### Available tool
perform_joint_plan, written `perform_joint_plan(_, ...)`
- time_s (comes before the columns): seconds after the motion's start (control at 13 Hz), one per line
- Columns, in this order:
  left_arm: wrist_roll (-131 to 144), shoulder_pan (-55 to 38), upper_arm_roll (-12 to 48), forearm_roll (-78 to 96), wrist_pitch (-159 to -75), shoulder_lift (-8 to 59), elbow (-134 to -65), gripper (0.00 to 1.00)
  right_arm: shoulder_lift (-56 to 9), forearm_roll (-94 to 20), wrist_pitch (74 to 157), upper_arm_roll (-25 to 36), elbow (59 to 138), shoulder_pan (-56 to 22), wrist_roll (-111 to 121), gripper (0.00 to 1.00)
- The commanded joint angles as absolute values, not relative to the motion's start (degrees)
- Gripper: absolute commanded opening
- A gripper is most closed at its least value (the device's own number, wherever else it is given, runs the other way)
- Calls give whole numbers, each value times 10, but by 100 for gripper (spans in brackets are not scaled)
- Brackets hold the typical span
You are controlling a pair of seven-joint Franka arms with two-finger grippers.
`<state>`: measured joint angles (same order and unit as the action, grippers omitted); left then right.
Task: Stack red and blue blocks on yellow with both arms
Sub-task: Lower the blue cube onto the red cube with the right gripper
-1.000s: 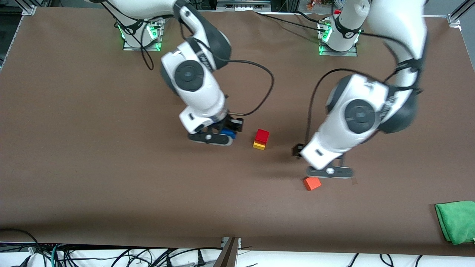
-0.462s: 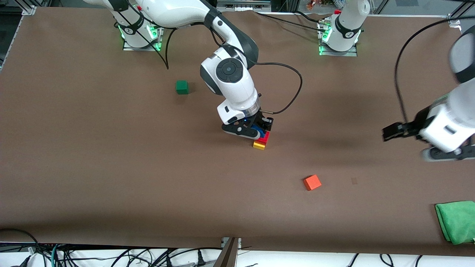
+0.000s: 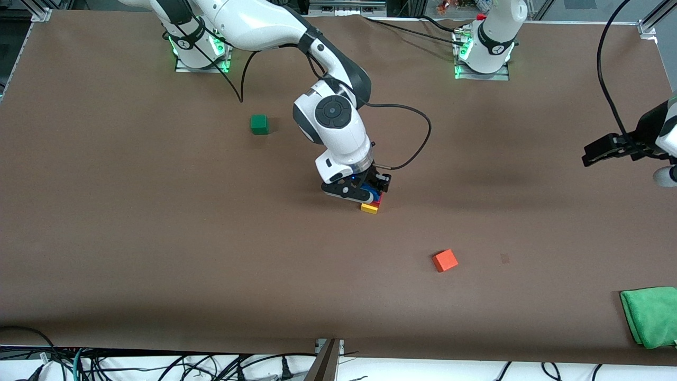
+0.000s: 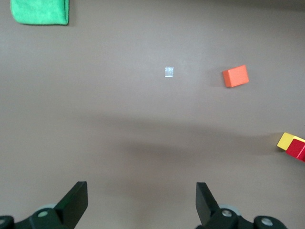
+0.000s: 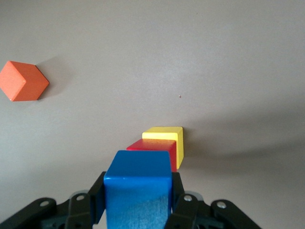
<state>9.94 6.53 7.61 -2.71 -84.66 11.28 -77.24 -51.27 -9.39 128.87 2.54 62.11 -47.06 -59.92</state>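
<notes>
The blue block's lower edge [image 3: 376,197] sits on the red block, so it is time for my right gripper to open.
The red block [image 3: 377,201] sits on the yellow cube [image 3: 369,208] near the table's middle. My right gripper [image 3: 364,191] is shut on the blue block [image 3: 372,193] and holds it just over the red block. In the right wrist view the blue block [image 5: 138,188] fills the space between the jaws of the right gripper [image 5: 138,202], with the red block [image 5: 152,145] and the yellow cube [image 5: 164,134] just past it. My left gripper [image 3: 666,176] is up in the air at the left arm's end of the table. It shows open and empty in the left wrist view [image 4: 141,202].
An orange-red cube [image 3: 445,260] lies nearer the front camera than the stack. A dark green cube [image 3: 258,124] lies toward the right arm's base. A green cloth [image 3: 649,315] lies at the near corner of the left arm's end.
My right gripper has carried the blue block from beside the stack to just over the red block. My left arm has swung away from the orange-red cube toward its end of the table.
</notes>
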Motion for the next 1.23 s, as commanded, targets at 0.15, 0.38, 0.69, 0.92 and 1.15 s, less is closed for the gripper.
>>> perform_joint_plan(0.15, 86, 76, 73, 4, -851, 109, -795, 100, -522, -99, 1292, 30, 608, -476, -608, 35)
perform_joint_plan(0.38, 87, 80, 73, 4, -848, 110, -795, 100, -526, -102, 1308, 28, 607, -476, -630, 93)
perform_joint_plan(0.69, 87, 78, 73, 4, -840, 112, -788, 100, -519, -102, 1303, 27, 606, -476, -647, 100)
perform_joint_plan(0.92, 87, 78, 74, 4, -840, 113, -789, 100, -492, -98, 1247, 32, 606, -471, -637, 100)
perform_joint_plan(1.15, 86, 77, 74, 3, -840, 113, -789, 100, -426, -79, 1152, 70, 618, -468, -566, 100)
